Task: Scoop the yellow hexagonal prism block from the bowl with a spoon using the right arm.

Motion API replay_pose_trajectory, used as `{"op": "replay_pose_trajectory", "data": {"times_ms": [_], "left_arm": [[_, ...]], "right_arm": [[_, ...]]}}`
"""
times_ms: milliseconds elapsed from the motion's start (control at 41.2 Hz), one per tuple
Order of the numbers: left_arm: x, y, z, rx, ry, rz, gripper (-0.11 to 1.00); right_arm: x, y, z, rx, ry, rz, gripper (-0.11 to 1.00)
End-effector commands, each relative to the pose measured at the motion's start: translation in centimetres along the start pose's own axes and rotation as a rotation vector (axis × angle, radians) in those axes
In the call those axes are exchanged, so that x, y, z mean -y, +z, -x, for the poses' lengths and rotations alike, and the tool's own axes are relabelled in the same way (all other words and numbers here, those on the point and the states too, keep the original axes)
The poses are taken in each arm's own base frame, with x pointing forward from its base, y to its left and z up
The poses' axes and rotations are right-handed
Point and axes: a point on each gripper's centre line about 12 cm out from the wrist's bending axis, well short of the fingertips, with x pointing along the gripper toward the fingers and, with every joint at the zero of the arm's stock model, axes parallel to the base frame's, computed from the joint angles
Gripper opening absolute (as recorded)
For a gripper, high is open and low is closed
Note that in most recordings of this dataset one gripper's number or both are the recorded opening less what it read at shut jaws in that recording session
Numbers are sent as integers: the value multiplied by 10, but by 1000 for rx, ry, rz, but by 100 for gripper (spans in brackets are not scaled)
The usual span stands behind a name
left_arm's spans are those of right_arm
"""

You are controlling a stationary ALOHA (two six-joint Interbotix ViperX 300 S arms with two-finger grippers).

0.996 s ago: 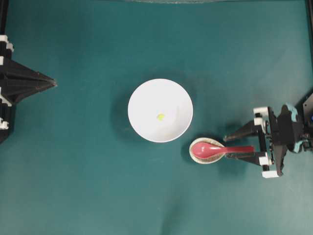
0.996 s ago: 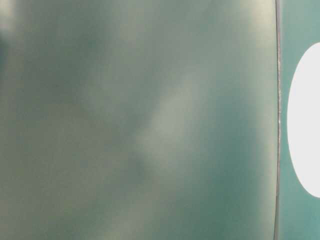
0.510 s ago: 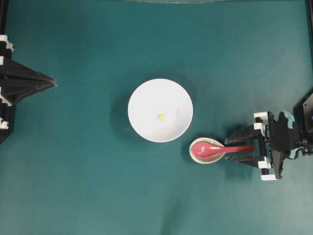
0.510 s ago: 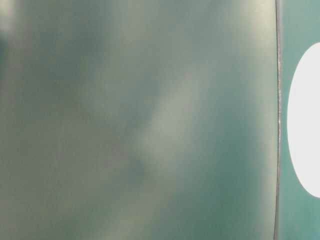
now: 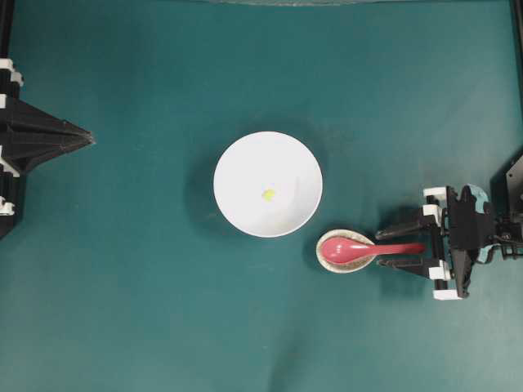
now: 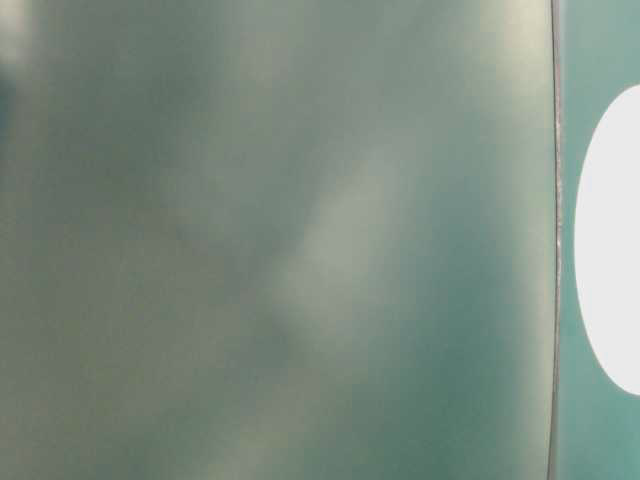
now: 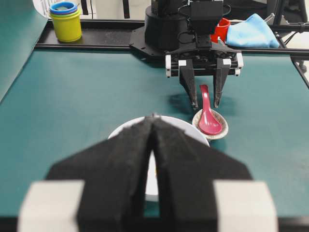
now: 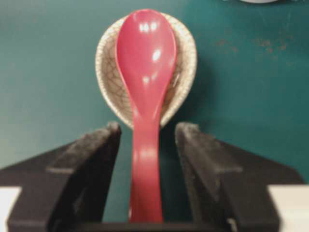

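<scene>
The spoon handle (image 5: 402,248) (image 8: 146,166) has my right gripper's fingers reaching down on both sides of it behind the speckled rest, so my right gripper should close on the handle.
The white bowl (image 5: 268,184) sits mid-table with the tiny yellow hexagonal prism block (image 5: 268,194) inside it. To its lower right the pink-red spoon (image 5: 359,248) lies with its scoop in a speckled beige spoon rest (image 5: 347,268), handle pointing right. My right gripper (image 5: 379,249) is open, and its fingers straddle the handle without touching it. The right wrist view shows the spoon (image 8: 146,53) running between the two fingers of that gripper (image 8: 149,128) with a gap on each side. My left gripper (image 5: 88,140) is shut and empty at the left edge, pointing at the bowl (image 7: 190,133).
Behind the right arm's base stand stacked yellow and blue cups (image 7: 66,20), a red cup (image 7: 221,30) and a blue cloth (image 7: 253,33). The table-level view is a blur with a white shape (image 6: 610,240) at its right edge.
The right gripper has dropped lower and shifted, so the spoon handle now lies centred between its open fingers. Spoon, bowl, block and left arm have not moved.
</scene>
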Motion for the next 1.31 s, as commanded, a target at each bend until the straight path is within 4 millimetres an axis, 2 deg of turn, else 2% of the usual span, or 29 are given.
{"op": "replay_pose_trajectory", "data": {"times_ms": [0,316,632,947,1287], "left_arm": [[-1,11,-2,26,2,-2,3],[-1,12,-2,29,2,-3,3],[-1,12,-2,28,2,-2,3],[-1,12,-2,28,2,-2,3],[-1,13,-2,37,2,-2,3]], "right_arm": [[-3,3,0,16,8,-6,55],[-3,4,-1,17,8,-10,51],[-3,3,-1,11,7,-10,28],[-4,8,0,31,14,-22,26],[-7,36,13,107,52,-69,26]]}}
